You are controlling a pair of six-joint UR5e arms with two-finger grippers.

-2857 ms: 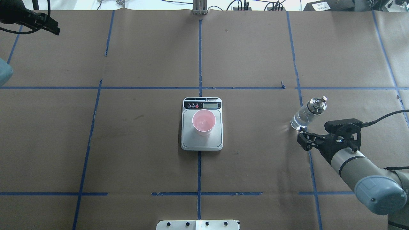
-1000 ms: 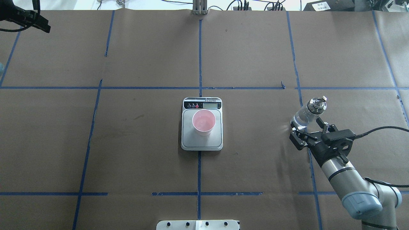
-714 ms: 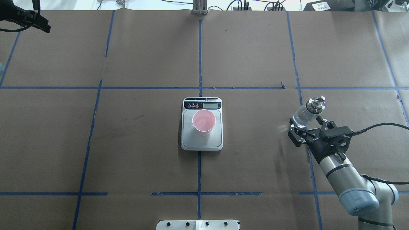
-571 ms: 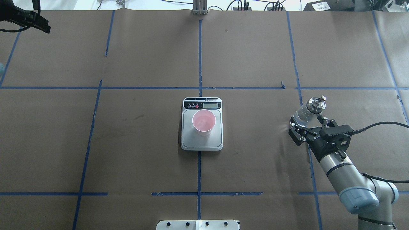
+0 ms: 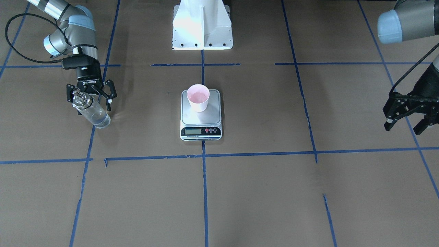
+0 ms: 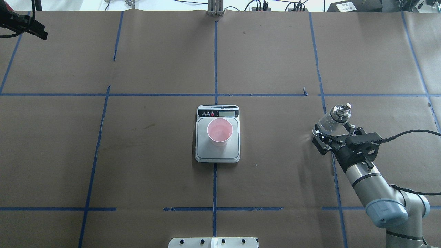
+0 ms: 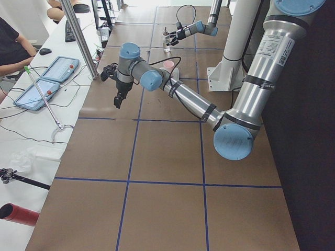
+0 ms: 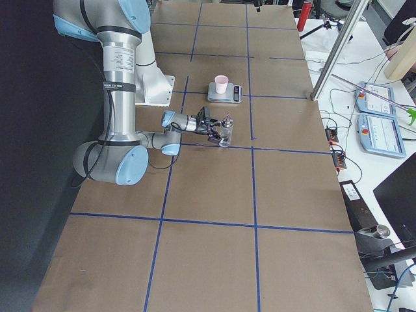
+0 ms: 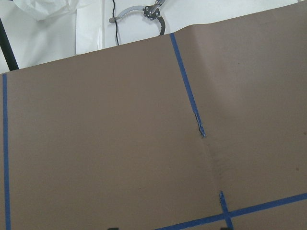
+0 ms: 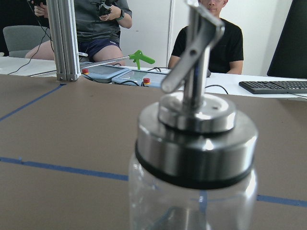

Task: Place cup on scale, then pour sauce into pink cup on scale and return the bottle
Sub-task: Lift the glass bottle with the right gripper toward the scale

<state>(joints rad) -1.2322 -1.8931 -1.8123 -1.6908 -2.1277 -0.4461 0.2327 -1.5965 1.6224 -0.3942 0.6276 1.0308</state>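
My right gripper is to pick up the clear glass bottle by its body next, so it can pour sauce into the pink cup.
The pink cup stands upright on the silver plate of the scale at the table's middle; both also show in the front view, the cup on the scale. The clear glass bottle with its metal pourer stands on the table at the right. My right gripper is open, with a finger on each side of the bottle's lower body. The right wrist view shows the bottle's cap very close. My left gripper is open and empty, far off on the left side.
The table is brown paper marked with a blue tape grid. The white robot base stands at the robot's edge. A metal post stands at the far edge, with operators and tablets beyond it.
My right gripper has moved forward, so its open fingers now stand on both sides of the bottle. My left arm has drawn a little further into the far left corner. Cup and scale are unmoved.
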